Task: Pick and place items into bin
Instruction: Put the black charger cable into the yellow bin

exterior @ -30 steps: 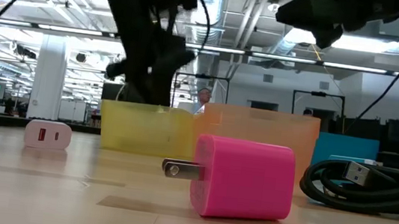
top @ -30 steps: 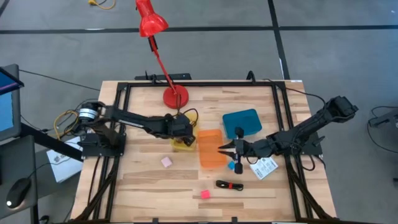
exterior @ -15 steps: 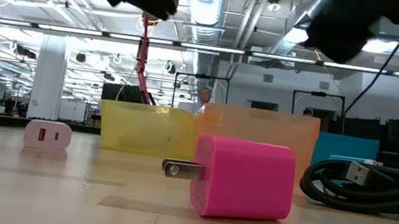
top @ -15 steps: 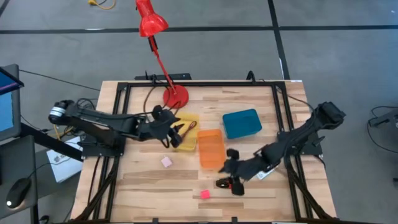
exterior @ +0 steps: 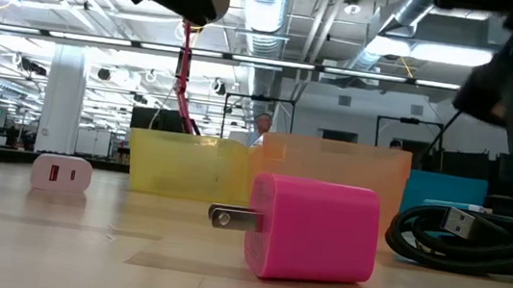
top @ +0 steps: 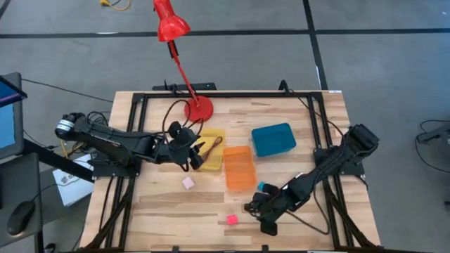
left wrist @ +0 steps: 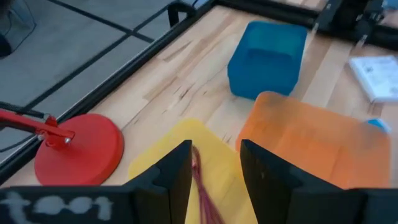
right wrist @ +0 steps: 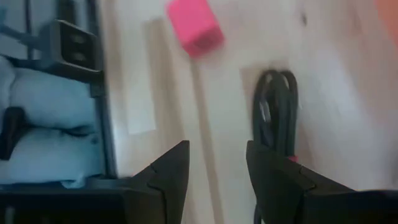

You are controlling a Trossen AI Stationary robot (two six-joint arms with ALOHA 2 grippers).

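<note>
The black-and-red cable bundle goes in the yellow bin; my right gripper will next grab its coiled middle (right wrist: 277, 140).
My left gripper (top: 188, 156) hangs open at the left edge of the yellow bin (top: 211, 149). The maroon cord (left wrist: 200, 180) lies inside that bin, below the fingers. My right gripper (top: 261, 212) is open, raised over the black-and-red cable bundle (right wrist: 277, 115), which lies coiled on the table (exterior: 478, 242). Also on the table are the hot pink cube (top: 231, 219), near the front, the pale pink cube (top: 188, 183) and the blue cube (top: 261, 186) beside the orange bin. The white packet (left wrist: 378, 76) lies past the orange bin; in the high view my right arm hides it.
The orange bin (top: 239, 167) stands mid-table, the blue bin (top: 273, 139) behind it to the right. A red lamp's base (top: 198, 109) stands behind the yellow bin, its stem leaning over the far edge. A black frame borders the table. Bare wood lies at the near left.
My right gripper has swung from beside the orange bin and blue cube toward the near edge, ending over the cable bundle. My left gripper has drawn back from above the yellow bin toward the table's left; the maroon cord lies in that bin.
</note>
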